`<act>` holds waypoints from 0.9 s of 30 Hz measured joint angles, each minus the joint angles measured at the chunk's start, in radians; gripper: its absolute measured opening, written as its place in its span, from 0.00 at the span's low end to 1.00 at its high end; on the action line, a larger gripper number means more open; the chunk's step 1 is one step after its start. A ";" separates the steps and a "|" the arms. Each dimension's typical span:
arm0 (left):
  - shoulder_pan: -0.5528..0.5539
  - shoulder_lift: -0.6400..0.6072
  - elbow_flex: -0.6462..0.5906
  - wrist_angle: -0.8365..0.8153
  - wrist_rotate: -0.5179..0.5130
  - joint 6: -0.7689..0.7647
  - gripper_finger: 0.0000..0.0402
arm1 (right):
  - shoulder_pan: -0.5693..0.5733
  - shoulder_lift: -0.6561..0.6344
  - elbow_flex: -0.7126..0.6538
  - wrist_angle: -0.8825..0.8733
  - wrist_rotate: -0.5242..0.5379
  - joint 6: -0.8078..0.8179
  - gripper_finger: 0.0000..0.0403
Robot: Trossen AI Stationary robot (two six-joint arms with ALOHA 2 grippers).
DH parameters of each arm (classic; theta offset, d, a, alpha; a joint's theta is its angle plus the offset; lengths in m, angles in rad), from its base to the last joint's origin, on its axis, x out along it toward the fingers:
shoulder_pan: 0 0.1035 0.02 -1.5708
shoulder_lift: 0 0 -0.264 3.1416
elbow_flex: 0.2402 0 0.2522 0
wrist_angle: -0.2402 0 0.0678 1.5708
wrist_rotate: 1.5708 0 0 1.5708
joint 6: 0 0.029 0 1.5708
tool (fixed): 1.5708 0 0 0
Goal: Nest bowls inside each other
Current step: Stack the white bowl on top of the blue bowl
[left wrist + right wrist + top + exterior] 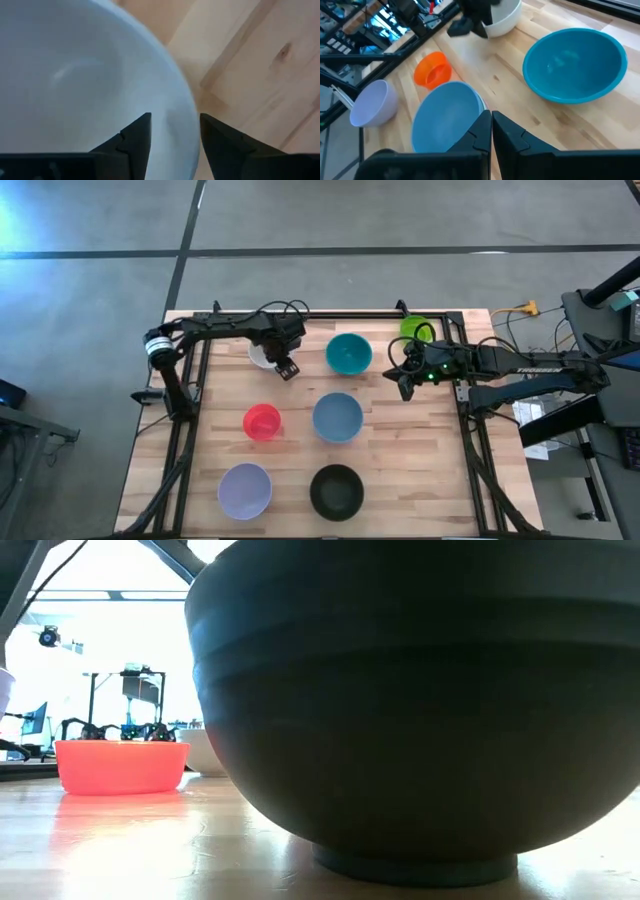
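Note:
My left gripper should grab the white bowl by its rim (188,115) next, so that it can nest the bowl inside the blue bowl.
The white bowl (259,357) stands on its base at the table's far left. My left gripper (286,366) points down over the bowl's right rim (184,112), open. One finger (137,137) stands over the inside and the other (220,140) outside, with a gap to the rim on both sides. The teal bowl (349,353), blue bowl (337,417), red bowl (262,421), lavender bowl (245,490), black bowl (336,491) and lime green bowl (415,328) each stand alone. My right gripper (491,125) waits shut above the table, to the right of the teal bowl.
Dark frame rails (185,430) run along the table's left, far and right edges. Bare wood (300,385) lies between the white, teal, red and blue bowls. The black bowl (420,710) fills most of the low view, with the red bowl (120,765) beyond it.

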 joint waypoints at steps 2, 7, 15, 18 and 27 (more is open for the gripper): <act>0.000 0.024 0.000 -0.003 0.013 0.020 0.35 | 0.000 0.000 0.000 0.017 0.000 0.011 0.02; 0.000 0.028 0.000 -0.028 0.031 0.034 0.13 | 0.000 0.000 0.000 0.047 0.000 0.044 0.02; -0.021 -0.114 -0.002 -0.083 0.081 0.100 0.01 | 0.000 0.008 0.000 0.043 0.001 0.053 0.02; -0.046 -0.226 -0.001 -0.087 0.119 0.136 0.00 | 0.000 0.011 0.000 0.044 0.001 0.053 0.02; -0.223 -0.514 -0.009 0.002 0.157 0.392 0.00 | 0.000 0.026 -0.002 0.045 0.029 0.055 0.02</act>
